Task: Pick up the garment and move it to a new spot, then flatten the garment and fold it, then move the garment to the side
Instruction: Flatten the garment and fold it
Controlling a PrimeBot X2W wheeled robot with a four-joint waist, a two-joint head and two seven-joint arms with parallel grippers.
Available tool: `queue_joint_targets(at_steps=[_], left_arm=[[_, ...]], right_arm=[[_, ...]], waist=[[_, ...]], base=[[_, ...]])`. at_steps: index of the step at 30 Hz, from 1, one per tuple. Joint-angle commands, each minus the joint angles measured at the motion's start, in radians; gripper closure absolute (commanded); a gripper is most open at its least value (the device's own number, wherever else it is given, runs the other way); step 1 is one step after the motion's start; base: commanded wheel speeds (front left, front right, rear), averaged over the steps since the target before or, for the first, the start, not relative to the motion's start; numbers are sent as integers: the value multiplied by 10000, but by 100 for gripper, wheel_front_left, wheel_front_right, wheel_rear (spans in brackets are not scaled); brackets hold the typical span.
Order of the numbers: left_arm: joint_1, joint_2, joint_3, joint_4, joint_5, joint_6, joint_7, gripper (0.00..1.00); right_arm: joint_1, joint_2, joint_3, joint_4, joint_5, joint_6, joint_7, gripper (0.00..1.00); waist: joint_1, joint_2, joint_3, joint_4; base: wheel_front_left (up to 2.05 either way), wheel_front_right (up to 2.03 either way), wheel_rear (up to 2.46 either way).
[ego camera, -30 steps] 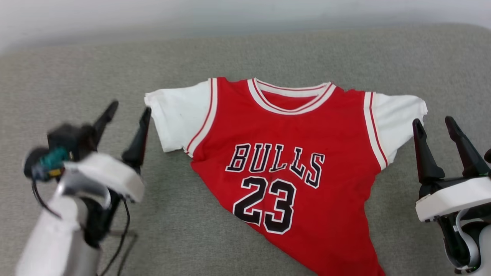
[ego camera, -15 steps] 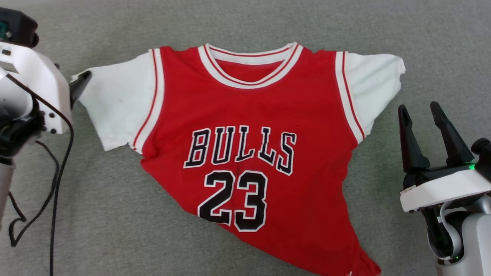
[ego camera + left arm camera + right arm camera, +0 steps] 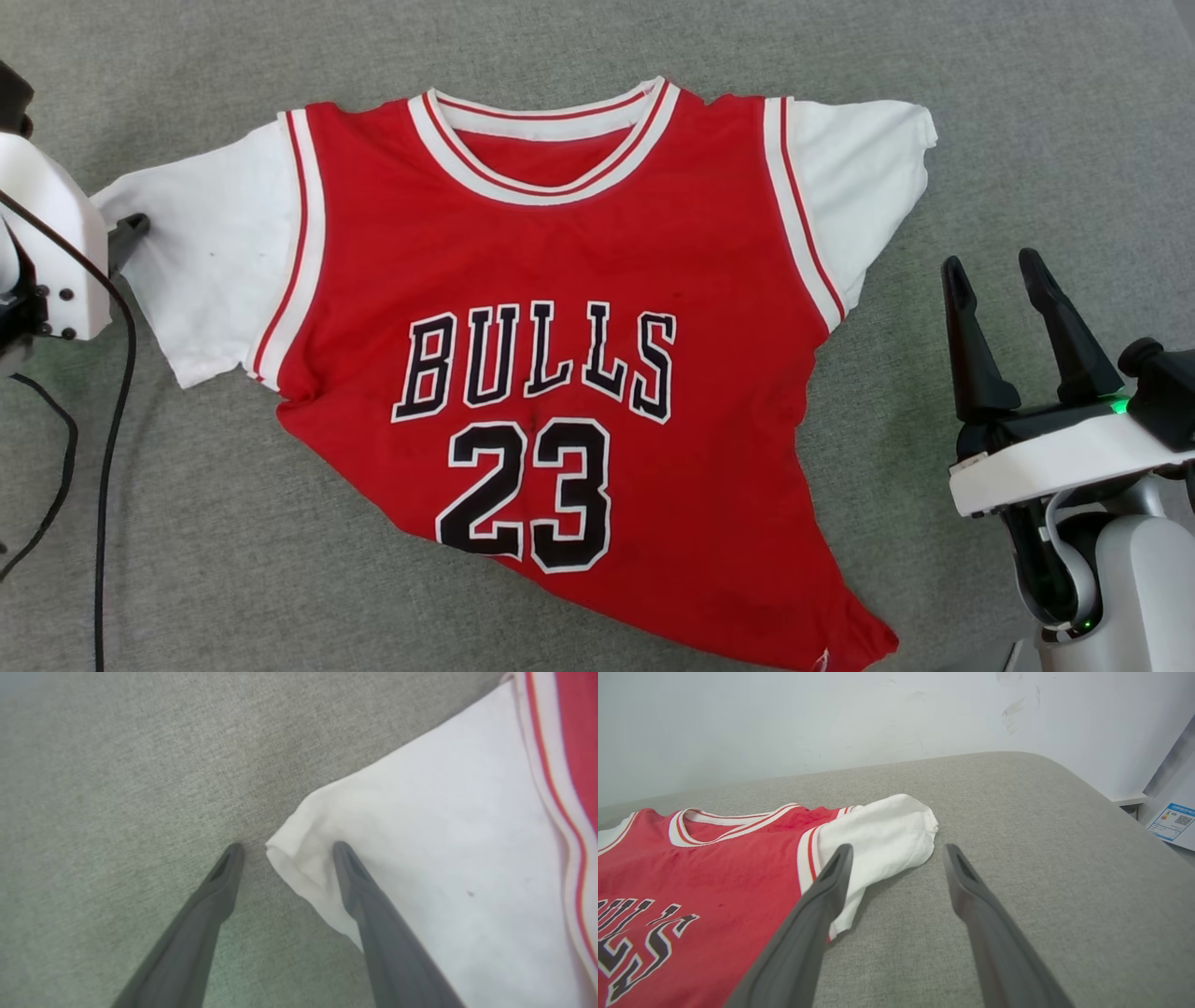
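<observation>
Next, my left gripper grabs the jersey by the tip of its white sleeve (image 3: 288, 848), where the hem edge (image 3: 297, 880) lifts, since the jersey's lower part is still folded under and needs to be spread out.
The garment (image 3: 560, 280), a red jersey with white sleeves and black "BULLS 23" print, lies front up on the grey cushion (image 3: 233, 560). Its lower edge runs diagonally down to a corner at the lower right. My left gripper (image 3: 286, 851) is open astride the tip of the garment's (image 3: 444, 835) white sleeve: one finger rests on the cloth, the other on the cushion. Its fingertip (image 3: 133, 227) pokes out beside that sleeve in the head view. My right gripper (image 3: 991, 263) stands open and empty just off the other sleeve (image 3: 887, 835), with both fingers over bare cushion.
A black cable (image 3: 112, 373) hangs from my left wrist over the cushion. The cushion's far edge meets a pale wall (image 3: 831, 718). Past the cushion's right corner stands a panel with a blue-and-white label (image 3: 1169, 821).
The head camera has tipped down and moved closer, so the garment looks larger. My left gripper has travelled forward to the sleeve's tip. The right gripper has come down a little and stays open.
</observation>
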Motion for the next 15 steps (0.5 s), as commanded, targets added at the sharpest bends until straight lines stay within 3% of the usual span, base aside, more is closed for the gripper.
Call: queue_joint_targets(at_steps=[1,2,6,15], left_arm=[[451,14,-188,265,-44,-14,261,63],[504,-22,-172,306,-127,-10,301,100],[522,-184,-5,342,-285,107,20,100],[578,-175,718,119,-351,253,-2113,100]], right_arm=[[-63,48,9,22,31,-7,-66,0],[-61,47,-2,25,27,-7,-72,0],[-59,21,-33,10,-53,-7,-12,0],[58,-266,35,-122,-218,-7,439,0]], waist=[[-1,0,7,-4],[-1,0,12,1],[-1,0,-11,72],[-1,0,-597,423]], base=[[0,0,0],[0,0,0],[0,0,0],[0,0,0]])
